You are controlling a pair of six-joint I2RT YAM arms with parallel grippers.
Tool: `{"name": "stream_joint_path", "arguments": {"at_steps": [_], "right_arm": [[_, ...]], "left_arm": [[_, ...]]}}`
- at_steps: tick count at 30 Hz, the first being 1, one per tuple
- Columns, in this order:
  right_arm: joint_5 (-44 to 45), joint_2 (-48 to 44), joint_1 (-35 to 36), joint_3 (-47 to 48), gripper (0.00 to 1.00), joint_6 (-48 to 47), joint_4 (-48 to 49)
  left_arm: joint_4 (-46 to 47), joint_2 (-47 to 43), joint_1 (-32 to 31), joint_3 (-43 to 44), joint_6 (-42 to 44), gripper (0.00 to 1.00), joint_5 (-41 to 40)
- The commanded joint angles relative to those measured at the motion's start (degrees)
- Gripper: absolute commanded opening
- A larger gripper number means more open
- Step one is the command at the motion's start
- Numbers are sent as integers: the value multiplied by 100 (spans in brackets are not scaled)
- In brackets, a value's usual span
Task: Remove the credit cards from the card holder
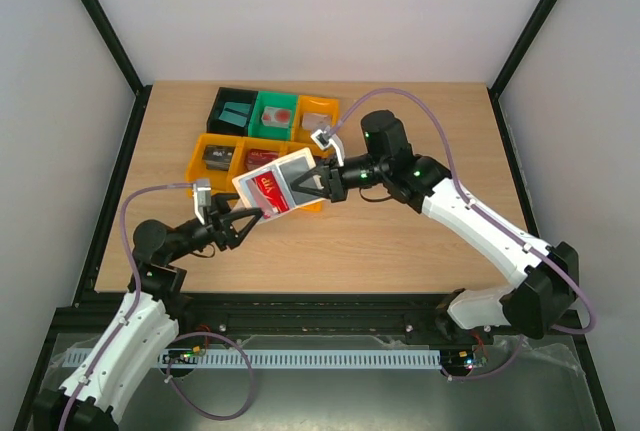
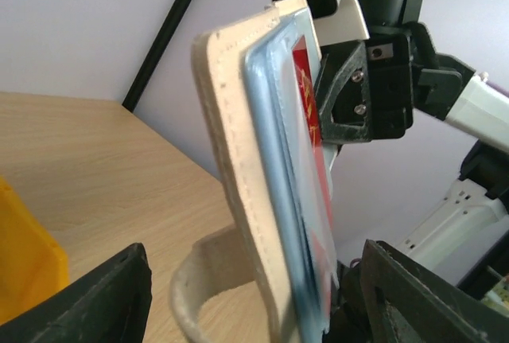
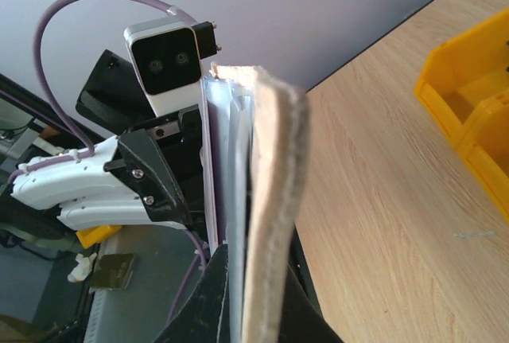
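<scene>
My left gripper closes on the card holder next, since the card holder's lower corner (image 2: 301,307) and tan strap (image 2: 208,265) reach back past both fingers.
The card holder (image 1: 262,177), tan outside and grey-blue inside, is held up above the table and shows a red credit card (image 1: 268,193) in its pocket. My right gripper (image 1: 303,188) is shut on the holder's right edge. In the right wrist view the holder (image 3: 274,192) stands edge-on, pinched between that gripper's (image 3: 258,257) dark fingers. My left gripper (image 1: 250,219) is open at the holder's lower left corner. In the left wrist view the holder (image 2: 238,176) and the red card (image 2: 306,96) sit between the spread fingers (image 2: 107,295) without touching them.
Behind the holder stand plastic bins: an orange row (image 1: 215,156), a green one (image 1: 275,111) and a black one (image 1: 222,99) with a teal rectangle (image 1: 237,113) in it. Bare wood lies in front, between the arms.
</scene>
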Motion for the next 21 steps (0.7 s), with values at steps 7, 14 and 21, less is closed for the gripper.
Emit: {"name": "stream_joint_path", "arguments": {"at_steps": [7, 14, 21], "right_arm": [[-398, 106, 93, -94, 2, 51, 540], [-454, 165, 98, -132, 2, 21, 536], [191, 143, 81, -7, 24, -304, 79]], "left_arm": [[394, -38, -103, -39, 341, 23, 343], [465, -37, -138, -65, 326, 13, 414], [275, -67, -148, -32, 260, 2, 17]]}}
